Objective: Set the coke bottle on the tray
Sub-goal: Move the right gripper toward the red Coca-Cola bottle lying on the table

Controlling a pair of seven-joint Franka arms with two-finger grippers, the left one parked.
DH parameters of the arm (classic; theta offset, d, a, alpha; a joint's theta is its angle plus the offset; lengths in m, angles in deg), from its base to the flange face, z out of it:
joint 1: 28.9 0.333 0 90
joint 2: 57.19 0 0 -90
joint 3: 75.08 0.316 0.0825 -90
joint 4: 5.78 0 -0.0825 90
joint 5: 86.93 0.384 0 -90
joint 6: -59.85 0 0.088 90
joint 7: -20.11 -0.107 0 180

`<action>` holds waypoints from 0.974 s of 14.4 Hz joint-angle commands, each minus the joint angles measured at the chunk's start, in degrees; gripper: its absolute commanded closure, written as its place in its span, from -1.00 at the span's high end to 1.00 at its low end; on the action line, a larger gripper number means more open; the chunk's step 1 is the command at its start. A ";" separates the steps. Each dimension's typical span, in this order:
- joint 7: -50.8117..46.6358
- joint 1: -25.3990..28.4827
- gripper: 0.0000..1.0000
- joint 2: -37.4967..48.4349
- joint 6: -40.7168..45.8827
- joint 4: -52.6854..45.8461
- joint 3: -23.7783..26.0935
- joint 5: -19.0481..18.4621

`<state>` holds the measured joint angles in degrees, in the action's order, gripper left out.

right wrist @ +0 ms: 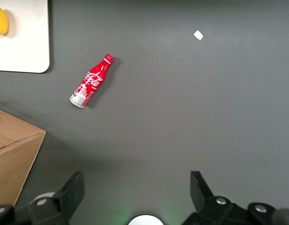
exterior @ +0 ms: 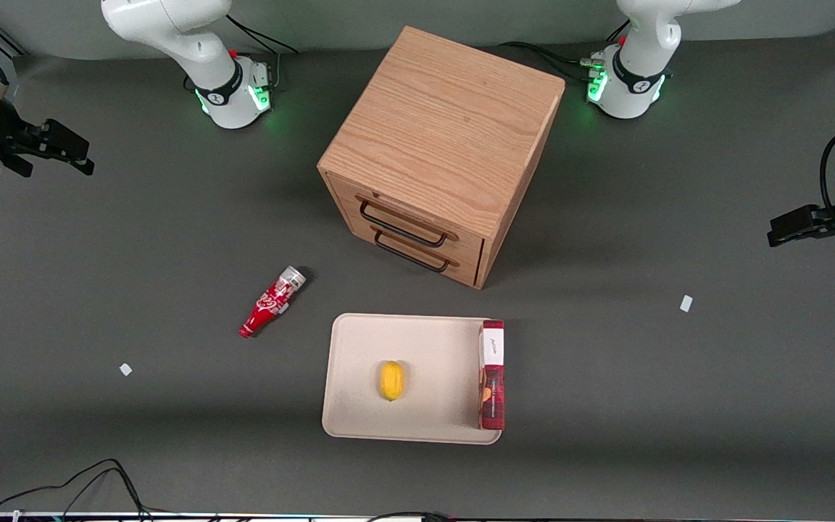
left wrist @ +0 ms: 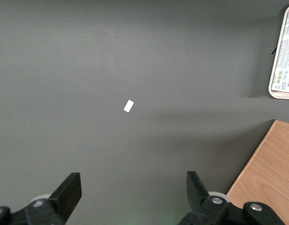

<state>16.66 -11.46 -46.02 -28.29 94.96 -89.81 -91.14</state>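
My gripper takes hold of the bottle by its labeled body (exterior: 271,301) next, to place the coke bottle on the tray.
The coke bottle (exterior: 271,302) is small and red with a white script logo. It lies on its side on the grey table, beside the tray and apart from it, toward the working arm's end, with its cap pointing toward the front camera. It also shows in the right wrist view (right wrist: 92,82). The cream-beige tray (exterior: 349,406) sits nearer to the front camera than the cabinet; one corner of it shows in the right wrist view (right wrist: 27,51). My right gripper (exterior: 78,154) hangs high over the working arm's end of the table, well away from the bottle. In the right wrist view the gripper (right wrist: 135,190) is open and empty.
A yellow lemon (exterior: 391,380) lies in the middle of the tray. A dark-red box (exterior: 491,377) rests along the tray's edge toward the parked arm. An oak two-drawer cabinet (exterior: 446,138) stands mid-table. Small white tape bits (exterior: 125,369) (exterior: 686,303) lie on the table.
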 commanded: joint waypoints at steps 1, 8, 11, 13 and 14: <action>-0.25 0.57 1.00 -1.07 1.66 -2.48 -0.12 -0.62; -0.25 2.23 1.00 -3.52 1.31 -2.48 0.14 -0.62; -6.55 2.59 1.00 -8.08 -3.85 -1.52 0.58 3.22; -12.69 2.59 1.00 -11.42 -9.12 0.67 1.37 6.31; -16.12 2.59 1.00 -12.92 -12.02 2.34 2.24 6.50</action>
<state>6.76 -8.95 -55.55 -36.04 95.72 -88.58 -86.50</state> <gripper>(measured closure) 0.000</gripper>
